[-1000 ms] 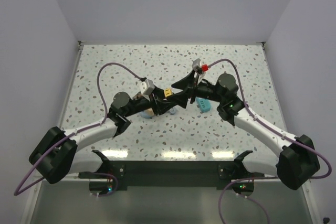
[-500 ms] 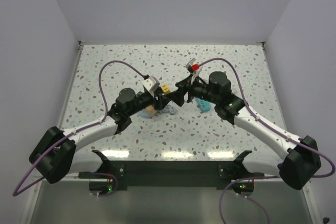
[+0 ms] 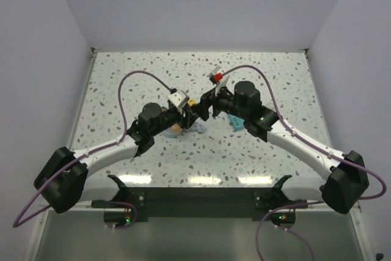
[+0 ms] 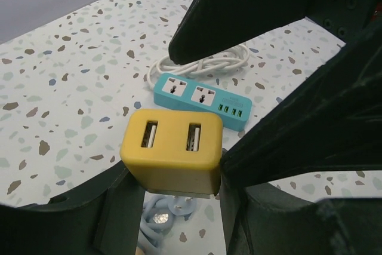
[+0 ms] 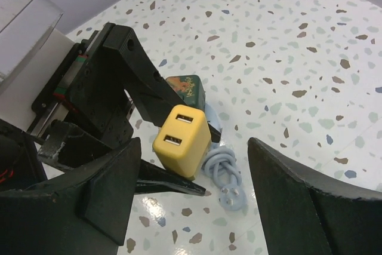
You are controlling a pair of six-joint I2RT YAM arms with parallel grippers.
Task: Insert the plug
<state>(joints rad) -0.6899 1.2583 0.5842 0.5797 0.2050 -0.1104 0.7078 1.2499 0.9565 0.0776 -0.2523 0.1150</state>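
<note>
My right gripper is open, and the yellow block's slotted side [image 5: 179,129] is at a slant ahead of its fingers. It should turn and move forward before it closes on the yellow block [image 5: 196,148].
My left gripper [image 4: 176,174] is shut on a small yellow block [image 4: 173,150] with two USB slots, held above the table. In the top view that gripper [image 3: 190,109] meets my right gripper [image 3: 204,103] at mid-table. The right gripper [image 5: 194,147] is open, its wide fingers [image 5: 113,183] standing either side of the yellow block [image 5: 181,138] without gripping it. The plug [image 5: 188,89] is the yellow block itself. Its prongs are hidden.
A teal power strip [image 4: 203,97] with a white cord [image 4: 206,64] lies beyond the block, right of the grippers in the top view [image 3: 237,121]. A coiled pale blue cable [image 5: 224,174] lies beneath the block. A tan cube [image 3: 175,129] sits by the left wrist.
The right gripper has swung left and closed in on the left gripper, its fingers now flanking the yellow block. The left gripper has lifted the block slightly and keeps its hold.
</note>
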